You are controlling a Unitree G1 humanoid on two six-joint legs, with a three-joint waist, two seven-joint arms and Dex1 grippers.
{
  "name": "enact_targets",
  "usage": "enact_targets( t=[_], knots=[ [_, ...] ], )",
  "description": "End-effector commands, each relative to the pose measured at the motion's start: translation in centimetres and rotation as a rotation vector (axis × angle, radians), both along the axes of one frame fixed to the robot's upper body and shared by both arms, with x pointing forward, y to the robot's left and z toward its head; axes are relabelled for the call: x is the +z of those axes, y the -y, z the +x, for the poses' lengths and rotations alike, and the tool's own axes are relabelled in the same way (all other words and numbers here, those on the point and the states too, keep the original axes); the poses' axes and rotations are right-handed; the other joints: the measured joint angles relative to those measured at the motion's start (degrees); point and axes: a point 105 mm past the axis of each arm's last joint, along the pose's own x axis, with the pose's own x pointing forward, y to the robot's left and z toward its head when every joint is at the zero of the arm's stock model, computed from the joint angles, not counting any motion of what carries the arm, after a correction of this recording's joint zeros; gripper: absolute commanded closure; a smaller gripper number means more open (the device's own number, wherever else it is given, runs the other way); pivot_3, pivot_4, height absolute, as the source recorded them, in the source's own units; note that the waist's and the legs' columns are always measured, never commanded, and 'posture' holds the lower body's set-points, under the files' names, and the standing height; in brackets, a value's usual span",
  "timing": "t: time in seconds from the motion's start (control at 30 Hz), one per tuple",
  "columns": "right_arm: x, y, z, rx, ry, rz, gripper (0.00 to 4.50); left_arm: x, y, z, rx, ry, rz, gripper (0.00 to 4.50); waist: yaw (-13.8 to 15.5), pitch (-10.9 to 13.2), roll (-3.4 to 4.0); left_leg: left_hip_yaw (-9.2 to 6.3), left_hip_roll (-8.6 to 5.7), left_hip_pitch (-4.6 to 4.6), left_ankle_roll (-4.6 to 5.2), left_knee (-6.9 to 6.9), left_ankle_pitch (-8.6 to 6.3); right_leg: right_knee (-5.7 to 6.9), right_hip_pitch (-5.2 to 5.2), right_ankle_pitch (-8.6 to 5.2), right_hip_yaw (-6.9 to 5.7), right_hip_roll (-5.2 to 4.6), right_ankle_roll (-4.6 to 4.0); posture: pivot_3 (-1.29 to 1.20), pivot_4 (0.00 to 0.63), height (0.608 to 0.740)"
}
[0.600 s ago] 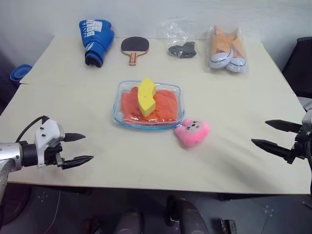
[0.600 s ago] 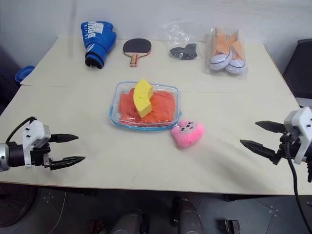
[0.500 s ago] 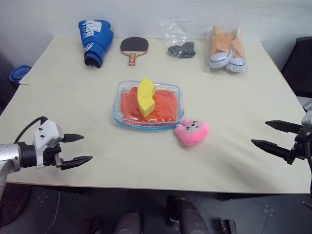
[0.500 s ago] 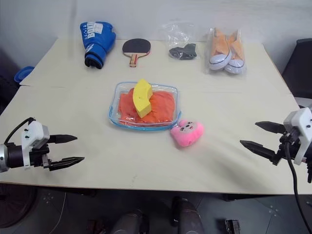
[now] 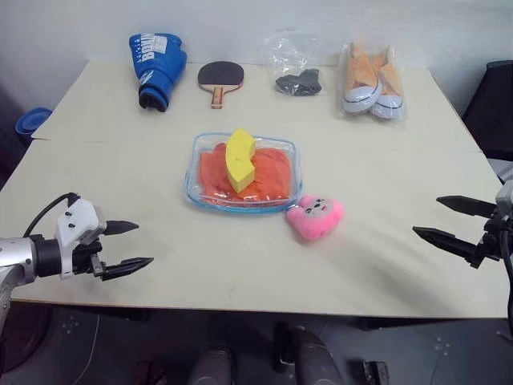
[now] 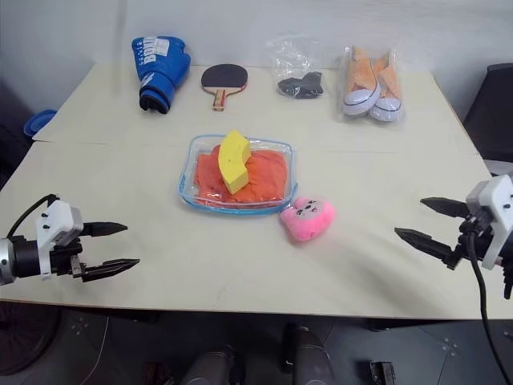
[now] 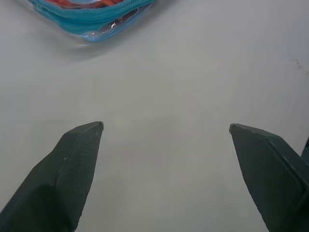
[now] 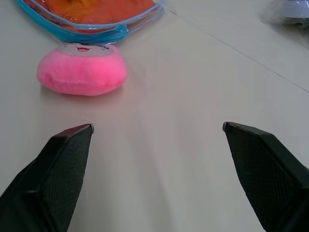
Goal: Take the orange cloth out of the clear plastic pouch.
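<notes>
My left gripper should next grab the pouch by its raised blue edging (image 5: 195,197) along the pouch's rim, because the pouch lies flat with the cloth (image 5: 275,177) bulging inside.
The clear plastic pouch (image 5: 200,195) with light blue zipper edging lies flat mid-table, and the orange cloth (image 5: 275,177) is folded inside it. A yellow foam wedge (image 5: 240,160) rests on top of the pouch. My left gripper (image 5: 131,245) hovers open over the table's near left edge, well short of the pouch. At the near right edge my right gripper (image 5: 437,219) is open too, with nothing between its fingers. The pouch's blue edge (image 7: 91,19) shows in the left wrist view, and the cloth (image 8: 91,8) in the right wrist view.
A pink plush toy (image 5: 316,217) lies against the pouch's near right corner. Along the far edge sit a blue boxing glove (image 5: 157,62), a table-tennis paddle (image 5: 220,78), a thin bag with a black item (image 5: 295,72) and bagged orange-and-white sneakers (image 5: 370,82).
</notes>
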Motion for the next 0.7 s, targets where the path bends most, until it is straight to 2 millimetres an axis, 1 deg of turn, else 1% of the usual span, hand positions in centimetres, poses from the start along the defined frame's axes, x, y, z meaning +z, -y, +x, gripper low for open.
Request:
enact_targets(
  t=[0.03,0.17,0.4,0.47,0.57,0.63,0.7],
  knots=[
    [0.6,-0.9,-0.2,0.029,0.023,0.01,0.0,0.6,0.1,-0.1,0.007,0.017,-0.025,0.05,0.0,0.0,0.0,0.0,0.0,0.01,0.0,0.0,0.0,0.01,0.0,0.0,0.0,0.0,0.0,0.0,0.15,0.74],
    [0.7,-1.3,-0.3,0.039,0.022,0.02,0.0,0.8,0.5,0.4,0.022,0.031,-0.048,0.05,0.0,0.0,0.0,0.01,0.0,0.02,0.0,0.0,0.0,0.03,0.0,0.0,0.02,0.0,0.0,0.0,0.15,0.74],
    [0.4,-1.7,-0.4,0.042,0.016,0.028,0.0,0.8,1.0,0.4,0.016,0.038,-0.063,0.05,0.0,0.0,0.0,0.02,0.0,0.02,-0.01,0.0,0.0,0.04,0.0,0.0,0.03,0.0,0.0,0.0,0.15,0.74],
    [0.4,-2.1,-0.4,0.047,0.022,0.034,0.0,1.5,2.3,0.8,0.018,0.077,-0.105,0.05,0.0,0.0,0.0,0.03,-0.01,0.03,-0.01,0.0,0.01,0.04,0.0,0.0,0.04,0.0,0.0,0.0,0.15,0.74],
    [0.4,-3.3,-0.5,0.077,0.036,0.038,0.0,2.6,4.5,1.1,0.004,0.117,-0.186,0.05,0.2,0.0,-0.02,0.03,-0.01,0.05,-0.02,0.0,0.02,0.07,0.02,0.0,0.07,-0.01,0.0,0.0,0.15,0.74],
    [0.7,-4.5,-0.4,0.099,0.057,0.045,0.0,3.6,5.7,1.6,-0.002,0.148,-0.222,0.05,0.1,0.0,-0.02,0.02,-0.02,0.06,-0.06,0.0,0.04,0.13,0.02,0.0,0.09,-0.01,0.0,0.0,0.15,0.74],
    [1.1,-5.9,-0.2,0.112,0.079,0.06,0.0,4.3,6.4,1.4,-0.036,0.152,-0.252,0.05,0.1,0.0,-0.02,0.02,-0.03,0.07,-0.13,0.01,0.07,0.16,0.02,0.01,0.09,0.0,0.0,0.0,0.15,0.74]
  ],
)
